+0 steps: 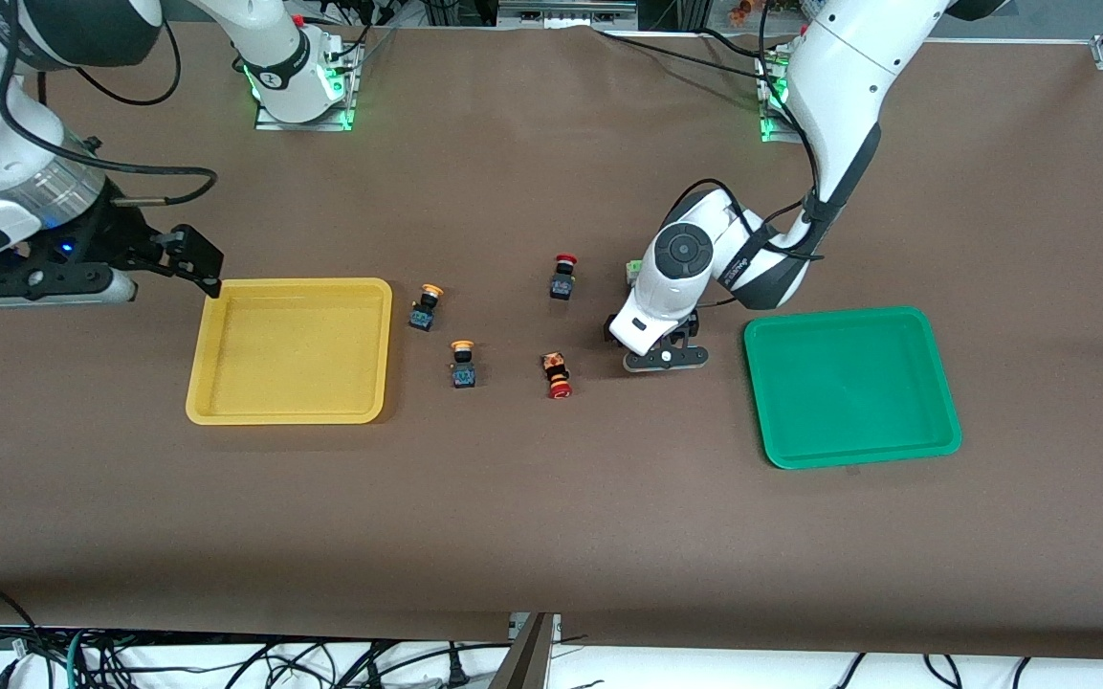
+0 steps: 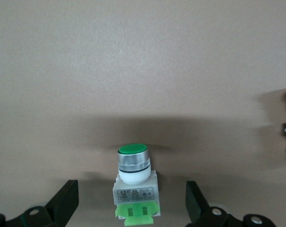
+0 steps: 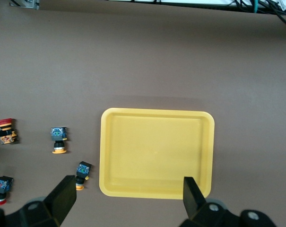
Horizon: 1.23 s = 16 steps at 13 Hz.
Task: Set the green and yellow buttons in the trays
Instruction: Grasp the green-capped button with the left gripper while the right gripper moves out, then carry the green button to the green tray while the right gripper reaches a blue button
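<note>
The green button is ready for my left gripper to close on: my fingers are beside its white body, so closing now would hold the button.
My left gripper is low over the table beside the green tray. It is open, with one finger on each side of a green button that lies on its side, neither touching it. A pale green and white bit peeks out by the left wrist; I cannot tell if it is the same button. Two yellow buttons lie beside the yellow tray, also in the right wrist view. My right gripper is open above that tray's corner.
Two red-capped black switches lie between the yellow buttons and the left gripper; they also show in the right wrist view. Both trays hold nothing. The brown table stretches bare toward the front camera.
</note>
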{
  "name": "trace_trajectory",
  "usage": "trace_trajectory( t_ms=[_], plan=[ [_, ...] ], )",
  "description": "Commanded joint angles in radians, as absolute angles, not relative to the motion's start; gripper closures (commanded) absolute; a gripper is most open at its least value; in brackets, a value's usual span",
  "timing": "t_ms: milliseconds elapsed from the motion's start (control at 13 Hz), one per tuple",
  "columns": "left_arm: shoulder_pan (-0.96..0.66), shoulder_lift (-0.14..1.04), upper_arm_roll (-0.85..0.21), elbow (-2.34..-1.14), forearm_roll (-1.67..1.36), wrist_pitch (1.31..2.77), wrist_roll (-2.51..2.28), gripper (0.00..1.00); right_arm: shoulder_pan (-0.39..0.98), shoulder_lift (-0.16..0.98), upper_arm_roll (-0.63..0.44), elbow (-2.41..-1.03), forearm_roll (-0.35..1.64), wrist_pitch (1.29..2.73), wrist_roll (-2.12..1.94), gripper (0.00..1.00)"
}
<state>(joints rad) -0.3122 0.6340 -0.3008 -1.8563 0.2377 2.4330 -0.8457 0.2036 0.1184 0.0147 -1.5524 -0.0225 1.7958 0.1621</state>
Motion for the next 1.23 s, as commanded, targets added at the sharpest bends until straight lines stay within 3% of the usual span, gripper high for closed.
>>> trace_trajectory(
  t_ms=[0, 77, 308, 615, 769, 1154],
  plan=[
    [-0.327, 0.635, -0.296, -1.862, 0.270, 2.447, -0.879, 0.24, 0.236, 0.144, 0.015, -1.535, -0.014, 1.793, 0.175, 0.00],
    [-0.327, 0.635, -0.296, -1.862, 0.270, 2.447, -0.890, 0.50, 0.248, 0.185, 0.015, -1.532, -0.026, 1.796, 0.173, 0.00],
    [-0.327, 0.632, -0.296, -1.862, 0.270, 2.445, -0.930, 0.98, 0.270, 0.247, 0.015, -1.531, -0.080, 1.801, 0.172, 0.01],
    [-0.281, 0.589, -0.296, -1.861, 0.270, 2.433, -0.891, 1.00, 0.279, 0.360, 0.017, -1.537, -0.071, 1.789, 0.158, 0.00],
    [-0.210, 0.534, -0.296, -1.861, 0.255, 2.406, -0.734, 1.00, 0.308, 0.360, 0.017, -1.540, -0.052, 1.787, 0.178, 0.01],
    [-0.045, 0.434, -0.287, -1.908, 0.250, 2.319, -0.432, 1.00, 0.340, 0.454, 0.017, -1.572, 0.122, 1.809, 0.408, 0.01]
  ],
)
